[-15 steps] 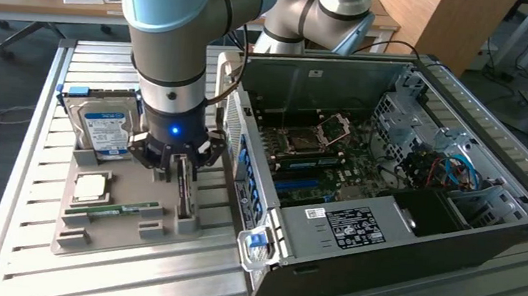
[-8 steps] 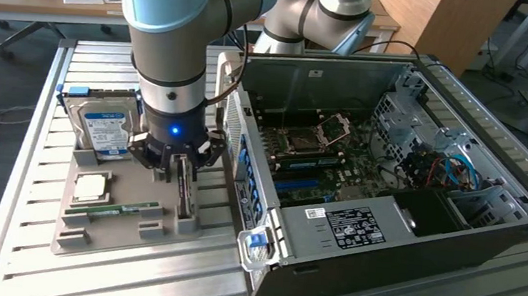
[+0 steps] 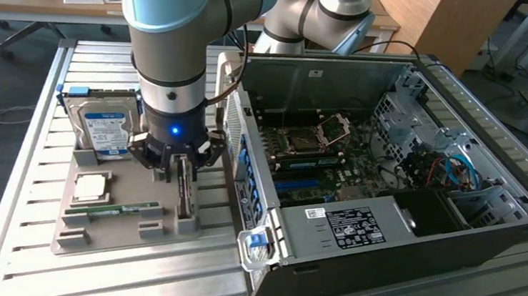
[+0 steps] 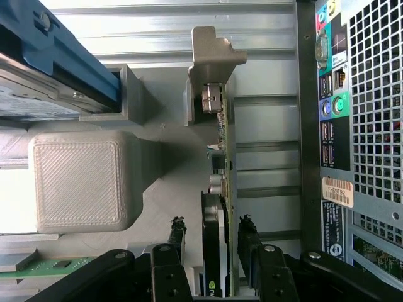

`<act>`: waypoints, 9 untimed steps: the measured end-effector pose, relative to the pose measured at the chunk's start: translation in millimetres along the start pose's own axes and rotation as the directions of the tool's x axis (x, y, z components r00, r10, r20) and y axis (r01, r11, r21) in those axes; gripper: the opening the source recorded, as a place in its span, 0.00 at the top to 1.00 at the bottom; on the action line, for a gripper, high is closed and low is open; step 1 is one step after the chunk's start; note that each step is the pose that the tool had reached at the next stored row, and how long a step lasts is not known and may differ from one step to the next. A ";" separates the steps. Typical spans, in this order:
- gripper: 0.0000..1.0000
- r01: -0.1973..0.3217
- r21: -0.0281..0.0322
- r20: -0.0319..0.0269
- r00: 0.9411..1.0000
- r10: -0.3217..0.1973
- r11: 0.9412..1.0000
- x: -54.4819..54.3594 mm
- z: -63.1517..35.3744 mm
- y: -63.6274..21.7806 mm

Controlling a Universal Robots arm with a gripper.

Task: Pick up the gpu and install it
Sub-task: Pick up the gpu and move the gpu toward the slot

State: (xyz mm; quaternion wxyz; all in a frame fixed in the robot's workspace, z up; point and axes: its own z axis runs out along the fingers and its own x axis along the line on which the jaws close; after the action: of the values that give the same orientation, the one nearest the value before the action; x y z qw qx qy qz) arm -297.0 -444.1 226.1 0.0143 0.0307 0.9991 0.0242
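My gripper grips the GPU across its flat black cooler section (image 3: 184, 179) next, since small raised parts line its board toward the bent bracket.
The gpu (image 3: 185, 193) stands on its long edge in a slot of the grey holder tray (image 3: 112, 241), right beside the open computer case (image 3: 486, 232). In the wrist view the gpu (image 4: 218, 189) runs as a thin card, black face on one side, with its silver bracket (image 4: 211, 53) at the far end. My gripper (image 3: 179, 166) is lowered over the card. My gripper (image 4: 211, 221) is open, one black finger on each side of the card, with a small gap on both sides.
The tray also holds a silver hard drive (image 3: 103, 128) with a blue-white label, a square processor (image 3: 91, 187) and a green memory stick (image 3: 110, 210). The case's rear port panel (image 4: 362, 126) is close beside the card. The motherboard (image 3: 316, 156) lies exposed inside.
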 end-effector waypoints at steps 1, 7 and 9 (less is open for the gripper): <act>0.53 0.000 0.000 0.000 1.000 0.000 1.000 0.0 0.0 0.0; 0.61 0.000 0.000 0.000 1.000 0.000 1.000 0.0 0.0 0.0; 0.61 0.000 0.000 0.000 1.000 0.000 1.000 0.0 0.0 0.0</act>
State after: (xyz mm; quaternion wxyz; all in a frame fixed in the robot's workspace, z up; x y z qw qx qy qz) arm -297.0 -444.0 226.1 0.0143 0.0307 0.9991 0.0242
